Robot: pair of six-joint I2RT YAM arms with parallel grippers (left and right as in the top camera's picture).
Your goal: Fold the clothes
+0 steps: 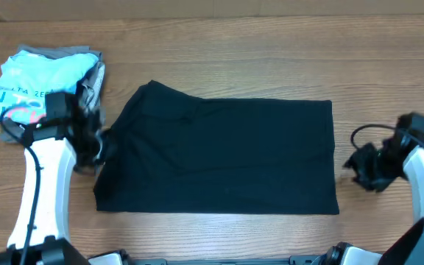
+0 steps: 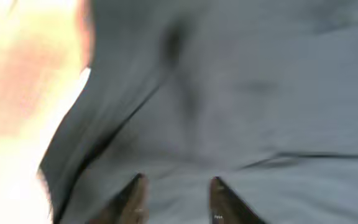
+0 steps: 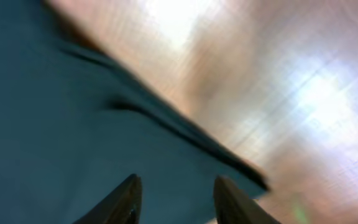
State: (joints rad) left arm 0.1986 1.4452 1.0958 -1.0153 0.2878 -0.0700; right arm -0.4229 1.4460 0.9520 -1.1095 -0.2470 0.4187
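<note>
The cloth will be folded toward its near edge (image 1: 218, 212), so the left gripper will next grab the black garment's far edge (image 1: 156, 85) near its narrowing side.
A black garment (image 1: 223, 154) lies spread flat on the wooden table, roughly rectangular, its left side narrowing. My left gripper (image 1: 101, 151) is at the garment's left edge; in the left wrist view its fingers (image 2: 176, 186) are open over dark cloth (image 2: 241, 93), blurred. My right gripper (image 1: 353, 168) is just off the garment's right edge; in the right wrist view its fingers (image 3: 176, 190) are open above the cloth (image 3: 55, 137) near a corner. Neither holds anything.
A pile of folded clothes (image 1: 39, 85), light blue on top with grey under it, sits at the far left behind my left arm. Bare wooden table (image 1: 389, 81) shows around the garment.
</note>
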